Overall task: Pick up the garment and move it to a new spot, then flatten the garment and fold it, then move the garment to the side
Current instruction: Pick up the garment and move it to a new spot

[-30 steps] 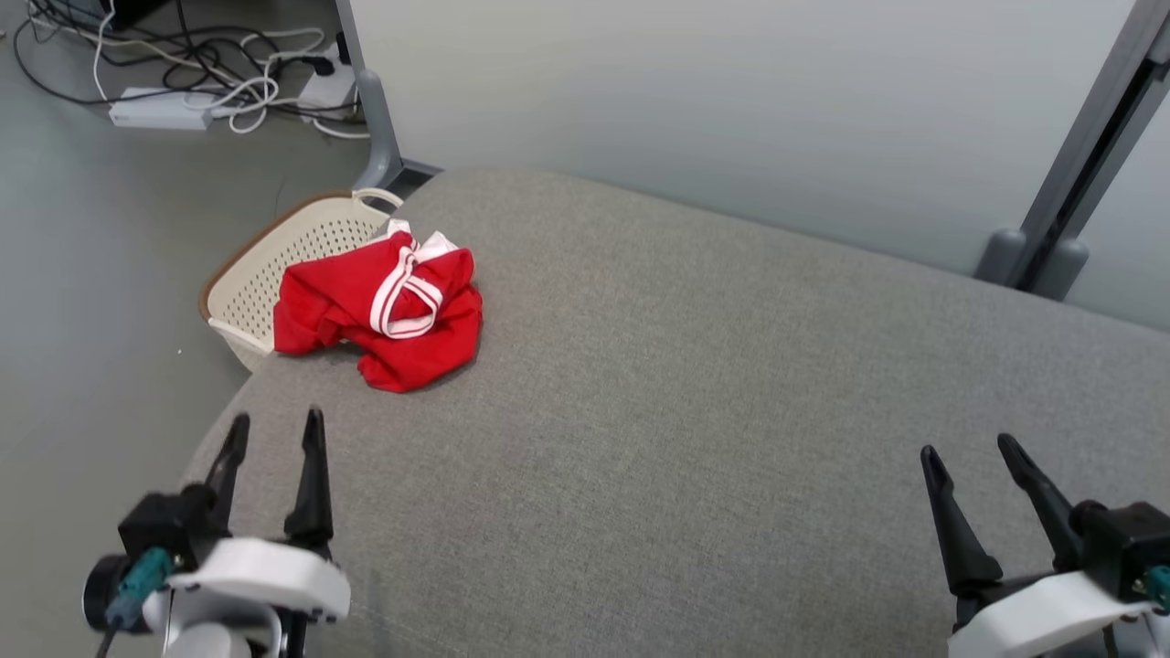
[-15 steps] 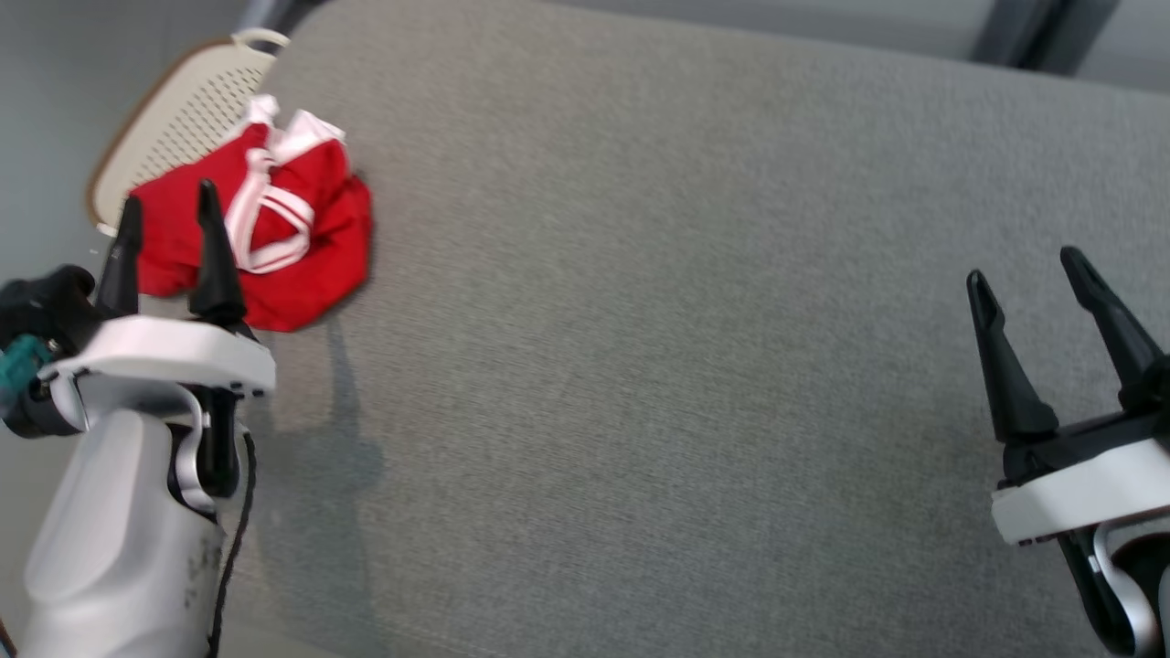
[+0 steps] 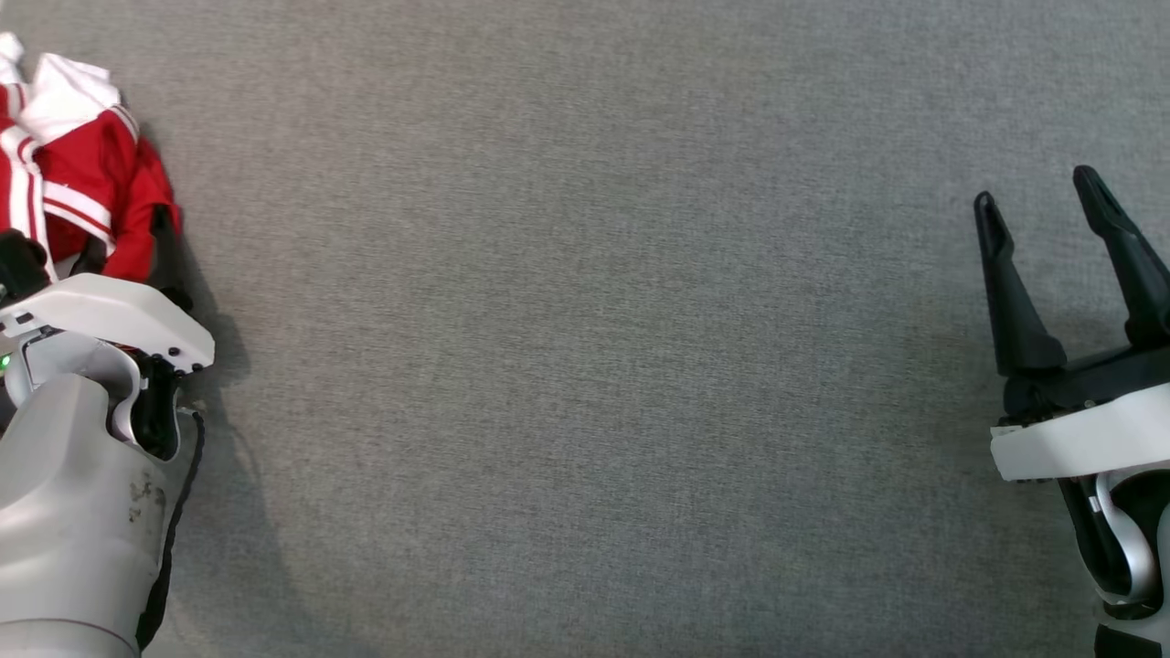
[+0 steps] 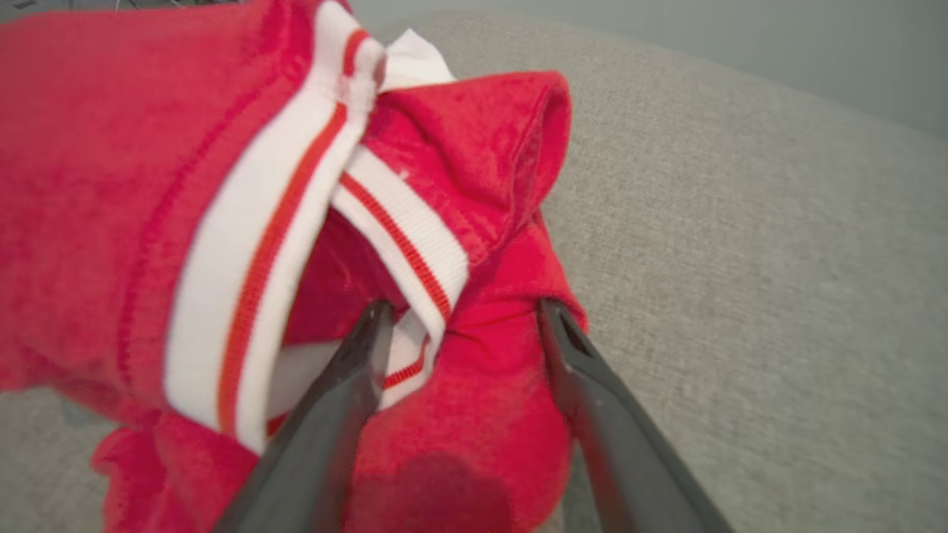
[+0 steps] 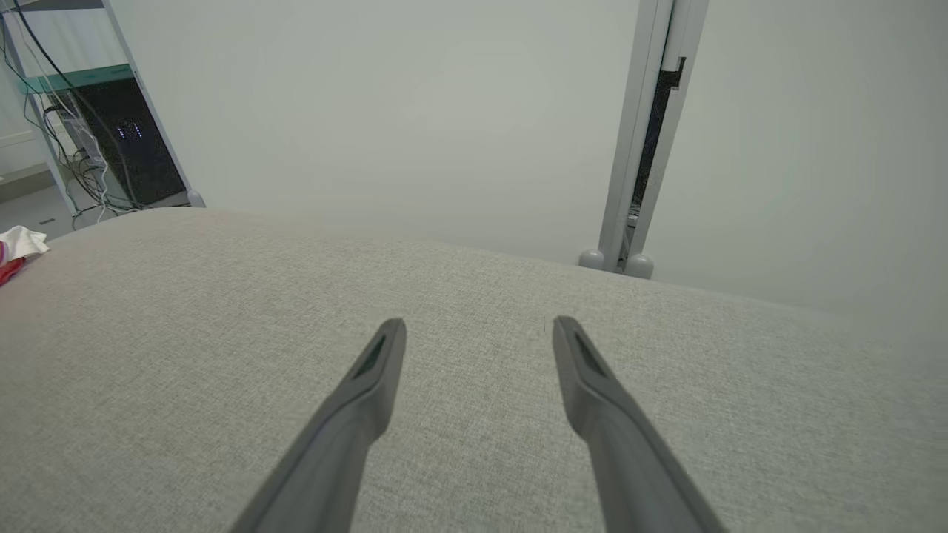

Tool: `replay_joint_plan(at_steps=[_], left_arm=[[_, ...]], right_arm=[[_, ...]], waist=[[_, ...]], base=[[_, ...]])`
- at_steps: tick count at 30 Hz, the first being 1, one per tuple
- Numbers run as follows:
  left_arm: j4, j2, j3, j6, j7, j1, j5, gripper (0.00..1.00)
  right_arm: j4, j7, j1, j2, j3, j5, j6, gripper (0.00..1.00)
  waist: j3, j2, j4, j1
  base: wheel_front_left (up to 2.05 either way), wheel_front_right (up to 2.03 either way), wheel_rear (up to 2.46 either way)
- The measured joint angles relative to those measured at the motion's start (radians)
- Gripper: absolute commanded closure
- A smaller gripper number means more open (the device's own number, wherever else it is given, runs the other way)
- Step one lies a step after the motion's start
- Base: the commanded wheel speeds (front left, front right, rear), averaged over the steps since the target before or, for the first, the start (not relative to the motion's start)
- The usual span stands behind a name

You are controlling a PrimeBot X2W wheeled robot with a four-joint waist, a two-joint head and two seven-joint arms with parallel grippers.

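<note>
My left gripper needs to move the garment to a new spot, so next it should pick it up by its bunched red fold [image 3: 133,236] beside the striped trim [image 3: 79,210].
The garment [image 3: 82,192] is red with white striped trim and lies crumpled at the far left of the grey cushion [image 3: 585,366]. My left gripper [image 3: 123,251] is pushed into its near edge. In the left wrist view the left gripper [image 4: 465,311] is open, its two dark fingers standing on either side of a bunched red fold of the garment [image 4: 459,185]. My right gripper [image 3: 1035,187] hovers open over bare cushion at the far right, nothing between its fingers. The right wrist view shows the same open right gripper [image 5: 478,324] and a corner of the garment [image 5: 15,248] at its left edge.
Behind the cushion [image 5: 148,333] stands a pale partition wall with a grey post [image 5: 652,148]. A rack with cables [image 5: 111,141] stands beyond the cushion's far left corner. A wide stretch of cushion lies between the two grippers.
The head camera has tilted down, so the basket and floor have left the picture. My left gripper has advanced onto the garment, its fingers now straddling a fold. Both grippers stay open.
</note>
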Motion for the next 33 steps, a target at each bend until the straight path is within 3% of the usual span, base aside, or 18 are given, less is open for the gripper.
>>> replay_joint_plan(at_steps=[3, 4, 5, 6, 13, 20, 33], left_arm=[[0.046, 0.006, 0.002, -0.001, -0.012, -0.030, -0.006, 0.00], [0.058, 0.008, 0.003, -0.005, -0.019, -0.035, -0.007, 0.53], [0.067, 0.009, 0.004, -0.009, -0.028, -0.038, -0.010, 0.97], [0.074, 0.009, 0.006, -0.011, -0.036, -0.039, -0.010, 1.00], [0.059, 0.012, 0.032, -0.026, -0.065, -0.004, -0.018, 1.00], [-0.189, 0.008, 0.119, 0.002, -0.066, 0.170, 0.046, 1.00], [-0.570, -0.087, 0.157, 0.019, -0.066, 0.520, 0.180, 1.00]], right_arm=[[0.006, -0.023, -0.007, 0.003, -0.002, 0.007, 0.000, 0.00], [0.010, -0.028, -0.010, 0.005, -0.002, 0.007, 0.000, 0.00], [0.014, -0.034, -0.013, 0.006, -0.004, 0.010, 0.000, 0.00], [0.019, -0.040, -0.015, 0.006, -0.004, 0.011, 0.000, 0.00], [0.077, -0.090, -0.021, 0.020, 0.003, 0.021, 0.000, 0.00], [0.155, -0.154, -0.001, 0.035, 0.021, 0.035, 0.000, 0.00], [0.271, -0.220, 0.073, 0.065, 0.066, 0.055, 0.000, 0.00]], waist=[[0.013, -0.0001, -0.015, 0.0000], [0.015, 0.0000, -0.018, 0.0000], [0.015, 0.0000, -0.020, 0.0001], [0.013, 0.0000, -0.021, 0.0001], [-0.020, 0.0000, -0.037, 0.0001], [-0.089, 0.0000, -0.059, 0.0001], [-0.277, 0.0000, -0.122, 0.0001]], base=[[0.00, 0.00, 0.00], [0.00, 0.00, 0.00], [0.00, 0.00, 0.00], [0.00, 0.00, 0.00], [0.00, 0.00, 0.00], [0.00, 0.00, 0.00], [0.00, 0.00, 0.00]])
